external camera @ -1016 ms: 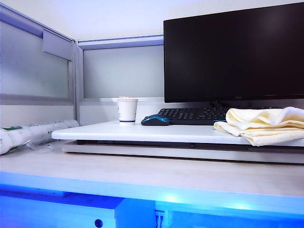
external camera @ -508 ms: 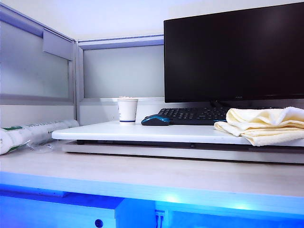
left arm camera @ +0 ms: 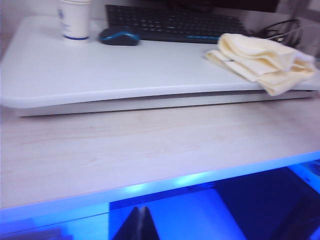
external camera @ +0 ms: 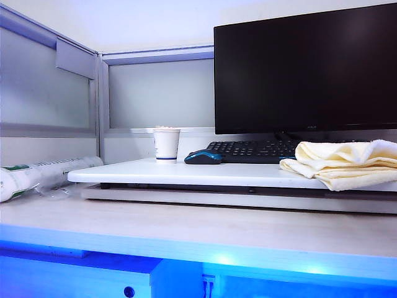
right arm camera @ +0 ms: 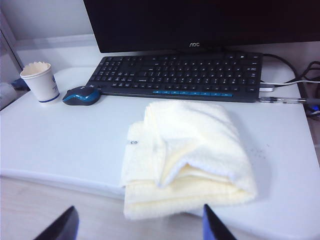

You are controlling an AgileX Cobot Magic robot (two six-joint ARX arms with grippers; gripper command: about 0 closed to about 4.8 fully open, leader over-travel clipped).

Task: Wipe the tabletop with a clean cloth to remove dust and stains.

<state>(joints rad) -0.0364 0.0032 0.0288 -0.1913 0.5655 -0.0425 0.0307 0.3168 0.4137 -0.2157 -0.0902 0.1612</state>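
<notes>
Next, my right gripper grabs the pale yellow cloth [right arm camera: 185, 155] by its raised top fold [right arm camera: 210, 160] to wipe the dark specks off the tabletop.
The white tabletop [external camera: 186, 174] sits raised above the wood-grain desk. On its right end lies the folded pale yellow cloth [external camera: 347, 162], hanging slightly over the front edge. Neither gripper shows in the exterior view. In the right wrist view the cloth [right arm camera: 185, 155] lies on the tabletop [right arm camera: 65, 145] just ahead of my right gripper [right arm camera: 140, 207], which is open, with its dark fingers wide apart and nothing held. In the left wrist view my left gripper [left arm camera: 139, 212] is shut and empty, low in front of the desk edge, far from the cloth [left arm camera: 260, 55] and the tabletop [left arm camera: 100, 70].
A black keyboard [right arm camera: 175, 75], a blue mouse [right arm camera: 81, 95] and a paper cup [right arm camera: 40, 81] stand along the back of the slab under a black monitor [external camera: 304, 68]. Cables [right arm camera: 300, 85] lie at the far right. A wrapped roll [external camera: 37, 177] lies on the desk at left.
</notes>
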